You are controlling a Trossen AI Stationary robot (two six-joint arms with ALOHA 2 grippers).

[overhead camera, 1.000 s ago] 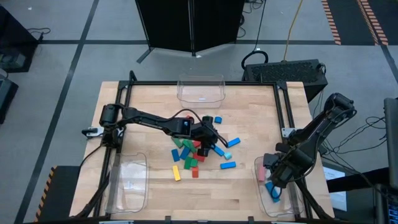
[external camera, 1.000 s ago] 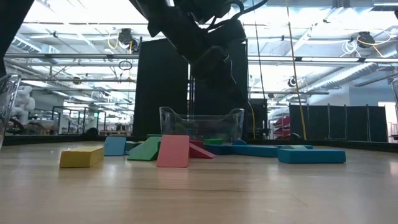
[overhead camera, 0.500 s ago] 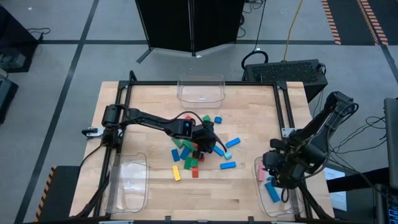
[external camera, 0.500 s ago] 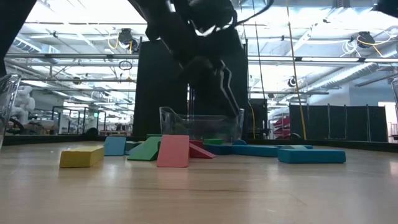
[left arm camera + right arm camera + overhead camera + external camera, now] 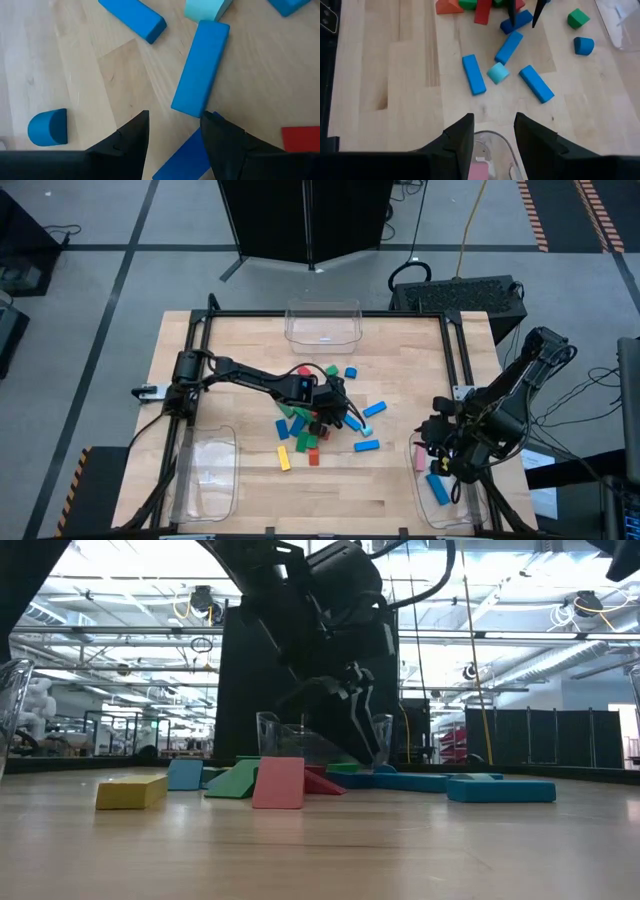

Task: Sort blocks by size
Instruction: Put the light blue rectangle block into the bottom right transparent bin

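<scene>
The long blocks need to be sorted together, so my left gripper will next grab the blue bar by its end away from the cyan piece.
The blocks (image 5: 318,420) lie loose in a heap at the table's middle: blue bars, a cyan piece (image 5: 375,409), green, red and a yellow bar (image 5: 284,458). My left gripper (image 5: 172,135) is open, slanting down over the heap. The near end of a blue bar (image 5: 200,67) lies just ahead of its gap, and another blue block (image 5: 185,159) lies under one finger; I cannot tell if that finger touches it. My right gripper (image 5: 492,130) is open and holds nothing, above the near right bin (image 5: 440,485).
A clear bin (image 5: 322,322) stands at the far edge and another (image 5: 205,475) at the near left. The near right bin holds a pink block (image 5: 479,172) and blue bars. Bare wood lies between the heap and the near edge.
My left gripper has come down toward the heap of blocks and rolled a little, still open. My right gripper has risen out of the near right bin and turned about toward the table's middle. The blocks have kept their places.
</scene>
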